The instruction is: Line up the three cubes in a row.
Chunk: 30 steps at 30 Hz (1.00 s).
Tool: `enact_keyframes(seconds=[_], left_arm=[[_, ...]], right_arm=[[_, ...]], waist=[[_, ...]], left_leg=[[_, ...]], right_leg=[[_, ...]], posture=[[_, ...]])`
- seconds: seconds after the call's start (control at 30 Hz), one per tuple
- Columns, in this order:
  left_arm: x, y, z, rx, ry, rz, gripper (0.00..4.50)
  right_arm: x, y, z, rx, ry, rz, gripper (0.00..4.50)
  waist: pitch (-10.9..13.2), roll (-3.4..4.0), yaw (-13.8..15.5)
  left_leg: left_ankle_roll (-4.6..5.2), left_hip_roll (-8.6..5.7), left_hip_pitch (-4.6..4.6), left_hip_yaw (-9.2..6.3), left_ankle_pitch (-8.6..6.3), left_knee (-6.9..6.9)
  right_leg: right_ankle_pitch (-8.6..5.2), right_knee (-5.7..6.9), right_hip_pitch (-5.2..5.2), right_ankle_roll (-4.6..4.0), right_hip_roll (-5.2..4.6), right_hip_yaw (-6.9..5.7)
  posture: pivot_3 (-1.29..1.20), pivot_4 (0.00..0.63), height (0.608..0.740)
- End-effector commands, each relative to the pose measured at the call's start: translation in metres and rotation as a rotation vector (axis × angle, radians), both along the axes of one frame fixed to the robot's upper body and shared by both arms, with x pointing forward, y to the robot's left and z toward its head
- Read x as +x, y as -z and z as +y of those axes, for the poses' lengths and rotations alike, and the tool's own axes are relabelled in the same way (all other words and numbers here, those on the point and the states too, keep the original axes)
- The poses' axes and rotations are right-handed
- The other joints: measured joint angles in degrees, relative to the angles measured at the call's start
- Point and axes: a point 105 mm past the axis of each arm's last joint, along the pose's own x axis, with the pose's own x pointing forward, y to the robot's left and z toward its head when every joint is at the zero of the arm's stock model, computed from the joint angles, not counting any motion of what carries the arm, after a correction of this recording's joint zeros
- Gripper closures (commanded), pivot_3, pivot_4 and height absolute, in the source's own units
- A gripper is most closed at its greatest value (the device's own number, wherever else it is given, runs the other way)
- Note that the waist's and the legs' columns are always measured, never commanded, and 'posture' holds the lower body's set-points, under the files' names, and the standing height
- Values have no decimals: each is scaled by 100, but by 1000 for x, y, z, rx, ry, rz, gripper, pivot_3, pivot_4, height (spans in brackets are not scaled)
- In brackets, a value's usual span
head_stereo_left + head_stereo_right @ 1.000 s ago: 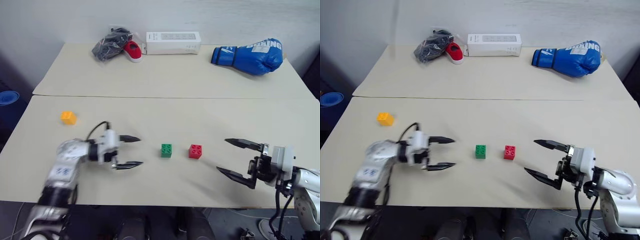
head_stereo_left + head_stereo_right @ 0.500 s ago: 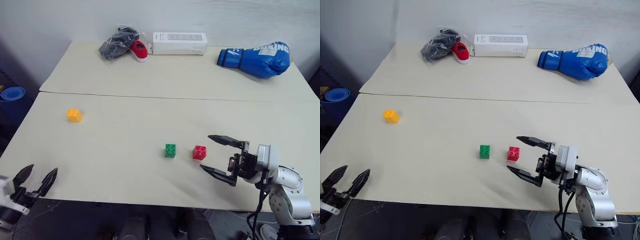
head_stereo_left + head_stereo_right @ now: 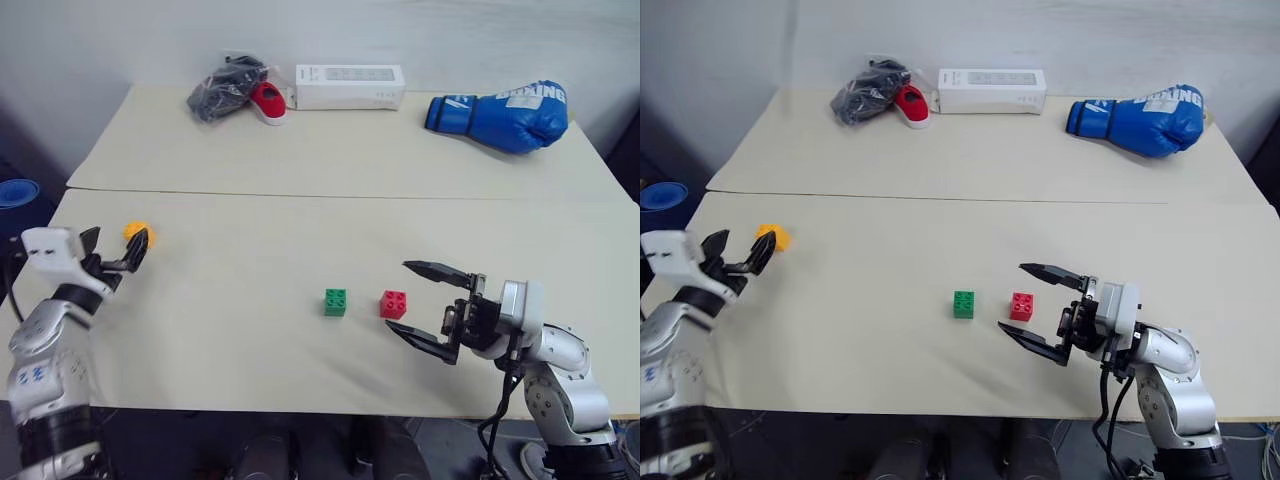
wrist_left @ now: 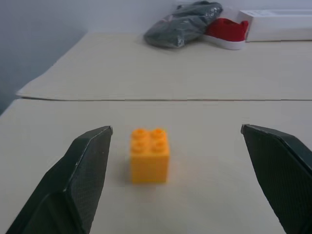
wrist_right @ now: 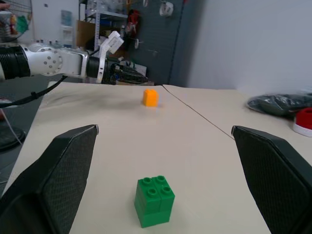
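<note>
It isn't time to close yet: the table shows between my fingers and the orange-yellow cube (image 3: 134,232) (image 4: 149,157) ahead. My left gripper needs to move about 3 cm down and about 3 cm forward toward the cube first, then close on it.
The orange-yellow cube (image 3: 134,232) sits alone at the table's left, upright in the left wrist view (image 4: 149,154). My left gripper (image 3: 117,242) stands open just short of it, and the cube lies a little ahead of the gap between the fingertips. The green cube (image 3: 336,301) and the red cube (image 3: 394,304) sit side by side near the middle with a small gap between them. My right gripper (image 3: 399,296) points left and is open, one fingertip beyond the red cube and one nearer than it. Its wrist view shows the green cube (image 5: 154,201) ahead.
Along the far edge lie a blue boxing glove (image 3: 500,108), a white box (image 3: 349,86), a red shoe (image 3: 266,100) and a dark grey bundle (image 3: 222,88). A seam (image 3: 350,195) crosses the table between two boards.
My left arm left the table's middle, drew back to the front left corner, and now faces the orange-yellow cube. My right gripper moved left up to the red cube. Both stayed open.
</note>
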Motion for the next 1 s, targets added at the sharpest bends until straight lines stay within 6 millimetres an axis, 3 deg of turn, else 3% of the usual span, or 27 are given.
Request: enact_keyframes(seconds=[0.03, 0.3, 0.4, 0.63, 0.67, 0.8, 0.9, 1.0], left_arm=[[14, -4, 14, 34, -106, -12, 53], [35, 5, 9, -24, -149, 2, 53], [37, 15, 8, -65, -151, 42, 624], [33, 7, -3, -53, -100, -8, 2825], [31, -1, -14, -6, -14, -42, 3002], [7, -21, -68, 119, 503, -124, 2984], [-30, -17, -101, 242, 950, -82, 2984], [-49, -11, -118, 415, 1237, -11, 2984]], right_arm=[[-3, -11, 6, 5, 4, -51, 0], [1, -11, 4, 1, 63, -58, 0], [1, -10, 3, 3, 77, -60, 0], [0, -2, -5, 1, 110, -81, 0], [0, -1, -6, -3, 112, -80, 0], [0, 2, -13, -26, 123, -73, 0], [-1, 3, -19, -48, 118, -64, 0], [-2, 3, -24, -67, 113, -56, 0]], waist=[[-1, -5, -41], [-3, -12, -51], [-4, -12, -49], [-4, -13, -51], [-4, -13, -55], [-4, -13, -62], [-3, -11, -68], [0, -3, -50]], left_leg=[[0, 1, -2, 2, 0, 0], [3, 0, -1, 1, 5, 0], [3, 0, 0, 1, 6, 0], [2, 0, 0, 1, 7, 0], [2, 0, 0, 1, 7, 0], [0, 1, 0, 1, 8, 0], [-2, 1, 0, 2, 8, 4], [-3, 2, 0, 2, 9, 5]], right_leg=[[0, -1, -3, 0, 2, 0], [1, 1, -1, 2, -5, 0], [1, 1, -1, 2, -4, 0], [1, 2, -1, 2, -4, 0], [1, 2, -1, 2, -4, 0], [1, 2, -2, 2, -4, 1], [0, 3, -3, -1, -4, 1], [-2, 4, -2, -3, -3, 0]], posture=[[0, 150, 740], [0, 150, 740], [0, 150, 740], [0, 150, 740], [0, 150, 740], [0, 150, 740], [0, 150, 740], [0, 150, 740]])
